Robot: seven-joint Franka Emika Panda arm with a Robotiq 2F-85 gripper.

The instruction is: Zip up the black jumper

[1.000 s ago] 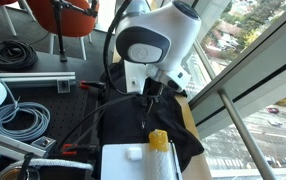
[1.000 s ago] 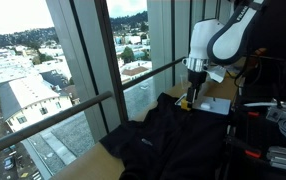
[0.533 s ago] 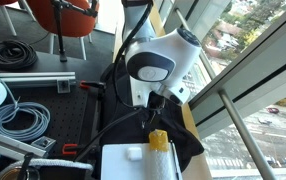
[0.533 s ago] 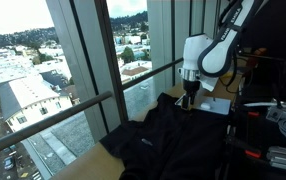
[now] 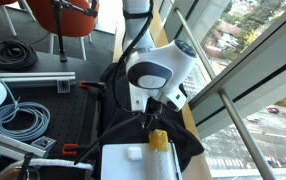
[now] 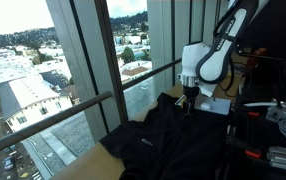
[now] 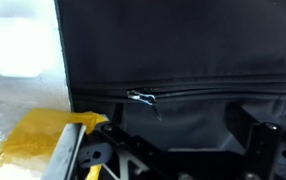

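Observation:
My gripper grabs the small silver zipper pull (image 7: 141, 98) by its loose end next, off the zip line, to draw it along and zip the jumper.
The black jumper (image 5: 187, 138) lies spread on the table by the window, and it also shows in an exterior view (image 6: 168, 135). In the wrist view its dark fabric (image 7: 173, 50) fills the frame, with the zip line running across and a small silver zipper pull (image 7: 141, 98) at its left part. My gripper (image 5: 150, 119) hangs just above the jumper, also seen in an exterior view (image 6: 188, 108). In the wrist view its fingers (image 7: 183, 138) stand apart and empty, slightly below the pull, one on either side of it.
A yellow object (image 5: 158, 140) lies beside the jumper on a white box (image 5: 123, 160) and shows in the wrist view (image 7: 38, 135). Coiled black cables (image 5: 11, 55) and grey cables (image 5: 21, 120) lie on the table. Window glass and a rail (image 6: 73, 110) border the table.
The arm has come down and shifted a little, bringing the gripper closer to the jumper. The jumper has not moved.

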